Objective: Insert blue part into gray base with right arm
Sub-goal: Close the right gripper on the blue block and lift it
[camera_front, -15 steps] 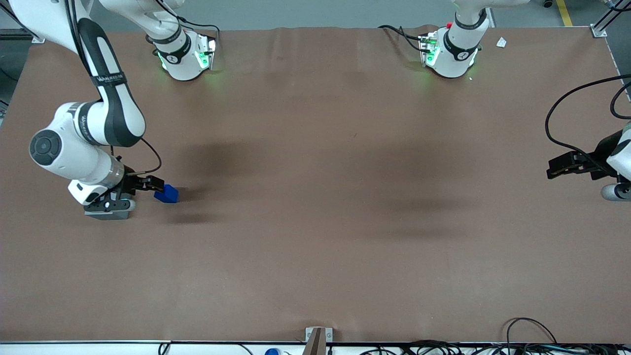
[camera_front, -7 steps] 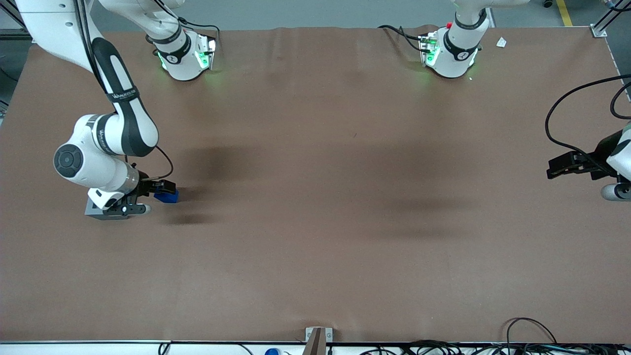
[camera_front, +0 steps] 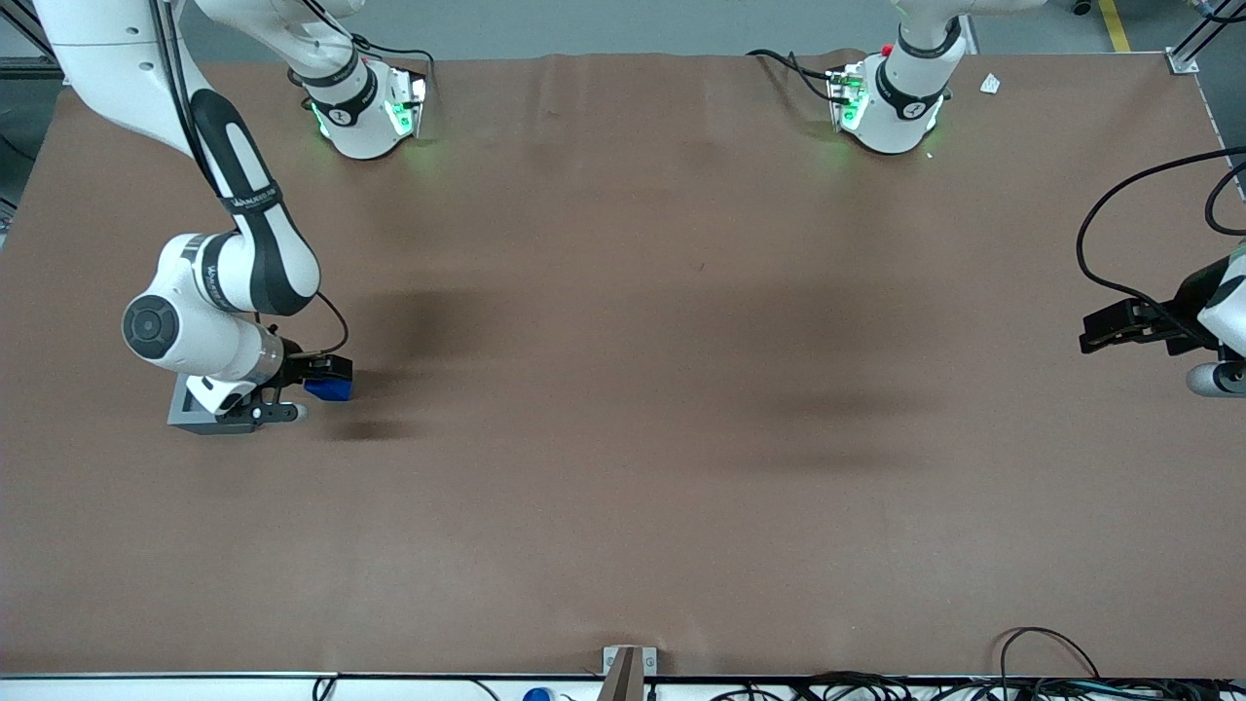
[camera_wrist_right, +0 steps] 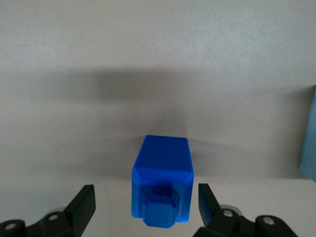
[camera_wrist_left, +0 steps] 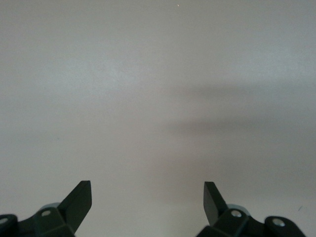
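Note:
The right gripper grabs the blue part by its end with the square stub (camera_wrist_right: 161,200) next, to insert it into the gray base.
The blue part (camera_front: 329,388) stands upright on the brown table, toward the working arm's end. In the right wrist view the blue part (camera_wrist_right: 163,173) points its square stub at the camera. My right gripper (camera_front: 328,376) is low over it and open. Its two black fingers stand one on each side of the blue part, with a gap on both sides (camera_wrist_right: 145,200). The gray base (camera_front: 185,413) sits on the table close beside the gripper, slightly nearer the front camera, and is partly covered by the wrist. A gray base edge (camera_wrist_right: 310,133) shows in the right wrist view.
Two white arm pedestals with green lights (camera_front: 365,107) (camera_front: 891,102) stand at the table's edge farthest from the front camera. A small white scrap (camera_front: 990,84) lies near one of them. A metal bracket (camera_front: 628,667) and loose cables (camera_front: 1032,662) sit at the nearest edge.
The right arm has lowered over the blue part, bringing the open fingers around it. The wrist has moved down and still partly covers the gray base. The blue part has not moved.

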Tool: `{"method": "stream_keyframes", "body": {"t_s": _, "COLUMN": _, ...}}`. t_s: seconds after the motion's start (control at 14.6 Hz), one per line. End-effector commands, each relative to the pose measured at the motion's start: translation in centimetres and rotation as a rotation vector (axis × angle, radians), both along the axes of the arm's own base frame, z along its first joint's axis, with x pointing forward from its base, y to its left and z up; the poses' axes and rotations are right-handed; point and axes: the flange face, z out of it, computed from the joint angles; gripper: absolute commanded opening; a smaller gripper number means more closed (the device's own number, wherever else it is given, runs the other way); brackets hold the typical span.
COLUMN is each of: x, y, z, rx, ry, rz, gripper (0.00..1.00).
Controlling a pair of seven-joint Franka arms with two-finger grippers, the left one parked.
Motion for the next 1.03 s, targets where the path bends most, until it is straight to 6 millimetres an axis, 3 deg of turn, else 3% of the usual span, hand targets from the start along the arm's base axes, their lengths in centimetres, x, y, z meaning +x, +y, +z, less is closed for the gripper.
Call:
{"method": "stream_keyframes", "body": {"t_s": 0.0, "x": -0.4, "y": -0.1, "z": -0.2, "rx": 0.009, "ry": -0.003, "rz": -0.001, "gripper": 0.82}}
{"method": "stream_keyframes", "body": {"t_s": 0.69, "x": 0.0, "y": -1.0, "z": 0.0, "rx": 0.004, "ry": -0.01, "rz": -0.011, "gripper": 0.2}}
{"method": "stream_keyframes", "body": {"t_s": 0.96, "x": 1.8, "y": -3.1, "z": 3.1, "rx": 0.013, "ry": -0.014, "rz": -0.045, "gripper": 0.17}}
